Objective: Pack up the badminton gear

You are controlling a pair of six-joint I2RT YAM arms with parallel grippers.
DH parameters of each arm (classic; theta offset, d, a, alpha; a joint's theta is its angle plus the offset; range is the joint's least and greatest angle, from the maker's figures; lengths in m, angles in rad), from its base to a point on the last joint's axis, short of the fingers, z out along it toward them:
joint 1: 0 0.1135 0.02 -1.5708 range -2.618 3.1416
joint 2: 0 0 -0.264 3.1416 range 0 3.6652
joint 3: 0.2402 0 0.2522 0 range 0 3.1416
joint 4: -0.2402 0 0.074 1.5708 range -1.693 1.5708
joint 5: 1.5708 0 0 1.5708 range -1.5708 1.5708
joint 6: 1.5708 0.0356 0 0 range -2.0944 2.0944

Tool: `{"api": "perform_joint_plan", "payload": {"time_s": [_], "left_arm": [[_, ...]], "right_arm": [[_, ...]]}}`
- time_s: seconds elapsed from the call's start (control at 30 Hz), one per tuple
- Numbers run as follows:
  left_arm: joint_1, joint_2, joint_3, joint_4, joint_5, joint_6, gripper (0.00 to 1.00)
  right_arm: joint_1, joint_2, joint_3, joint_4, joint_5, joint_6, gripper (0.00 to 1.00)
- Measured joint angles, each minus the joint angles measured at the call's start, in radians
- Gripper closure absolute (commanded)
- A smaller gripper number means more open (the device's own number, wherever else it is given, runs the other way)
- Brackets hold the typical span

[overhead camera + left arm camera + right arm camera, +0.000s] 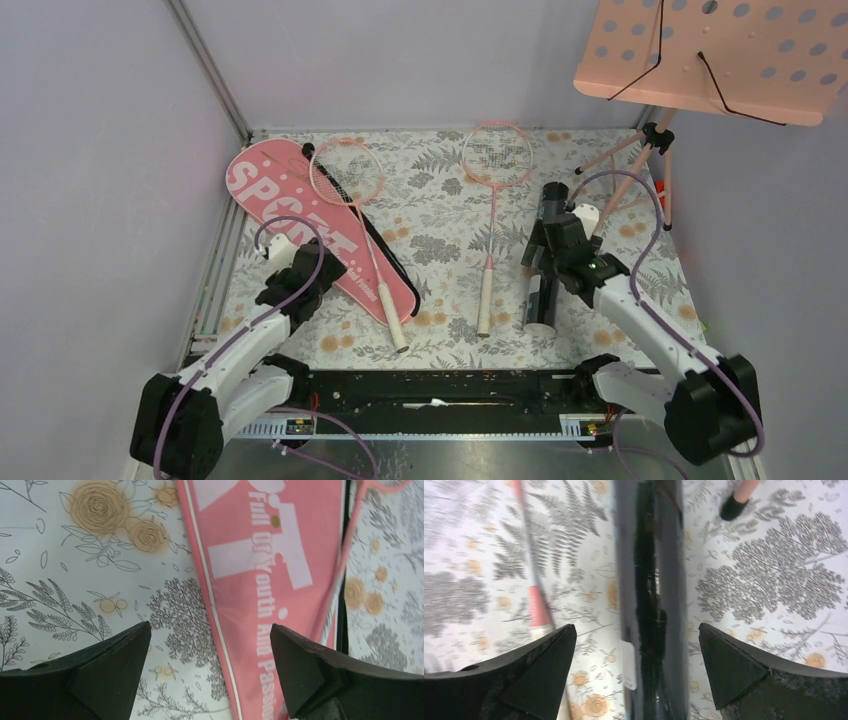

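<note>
The fingers of my left gripper are above the cover's edge, one over the cover and one over the tablecloth, so my left gripper should first move about 5 cm outward and come down about 4 cm, and then close on the cover's edge.
The pink "SPORT" cover (290, 215) lies at the left, its black strap along its right edge. One pink racket (347, 172) lies across it, white handle toward me. The second racket (497, 155) lies mid-table. The long black tube (540, 300) lies at the right. My left gripper (318, 272) hovers open over the cover's narrow end (270, 580), its left edge between my jaws (210, 645). My right gripper (550, 248) is open and straddles the tube (651, 600), fingers (636, 645) apart from it. No shuttlecocks are in view.
A pink perforated music stand (715, 55) overhangs the back right corner, its tripod legs (640, 165) beside the tube's far end; one foot (734, 505) shows in the right wrist view. The second racket's shaft (536, 605) lies just left of the tube. Walls enclose the table.
</note>
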Motion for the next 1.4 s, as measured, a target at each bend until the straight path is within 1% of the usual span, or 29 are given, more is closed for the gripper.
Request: {"api": "perform_joint_plan", "payload": {"time_s": [0.17,0.3,0.37,0.43,0.47,0.57,0.6,0.63,0.77,0.9,1.0,1.07,1.2,1.27,1.4], "left_arm": [[0.099,0.126,0.0,0.074,0.045,-0.029,0.04],[0.132,0.246,0.002,0.148,0.079,-0.042,0.08],[0.138,0.291,0.025,0.188,0.098,-0.048,0.16],[0.142,0.351,0.062,0.209,0.103,-0.051,0.29],[0.144,0.381,0.083,0.214,0.108,-0.053,0.39],[0.146,0.444,0.126,0.214,0.114,-0.057,0.71],[0.146,0.461,0.138,0.209,0.113,-0.054,0.89],[0.146,0.472,0.14,0.207,0.112,-0.053,1.0],[0.148,0.492,0.164,0.2,0.098,-0.046,1.0],[0.148,0.482,0.204,0.14,0.085,-0.005,1.0],[0.147,0.393,0.22,0.093,0.072,0.048,1.0],[0.137,0.281,0.238,0.06,0.061,0.097,1.0],[0.084,0.122,0.314,0.026,0.038,0.182,1.0],[0.04,0.089,0.373,-0.001,0.014,0.223,1.0],[-0.048,0.095,0.477,-0.031,-0.019,0.296,1.0]], "right_arm": [[0.0,-0.209,-0.086,0.085,-0.074,-0.023,0.0],[0.0,-0.334,-0.151,0.116,-0.127,-0.028,0.0],[0.0,-0.374,-0.168,0.124,-0.143,-0.029,0.01],[0.0,-0.409,-0.179,0.131,-0.154,-0.029,0.0],[0.0,-0.421,-0.182,0.134,-0.155,-0.03,0.0],[0.0,-0.446,-0.192,0.143,-0.156,-0.031,0.0],[0.0,-0.45,-0.195,0.148,-0.155,-0.032,0.0],[0.0,-0.451,-0.196,0.15,-0.156,-0.032,0.0],[0.0,-0.452,-0.203,0.156,-0.157,-0.034,0.0],[0.0,-0.446,-0.206,0.174,-0.192,-0.042,0.0],[0.0,-0.424,-0.206,0.211,-0.277,-0.05,0.0],[0.0,-0.403,-0.208,0.243,-0.35,-0.055,0.0],[0.0,-0.375,-0.218,0.315,-0.484,-0.059,0.01],[0.0,-0.357,-0.222,0.355,-0.557,-0.061,0.01],[0.018,-0.315,-0.223,0.428,-0.674,-0.063,0.01]]}}
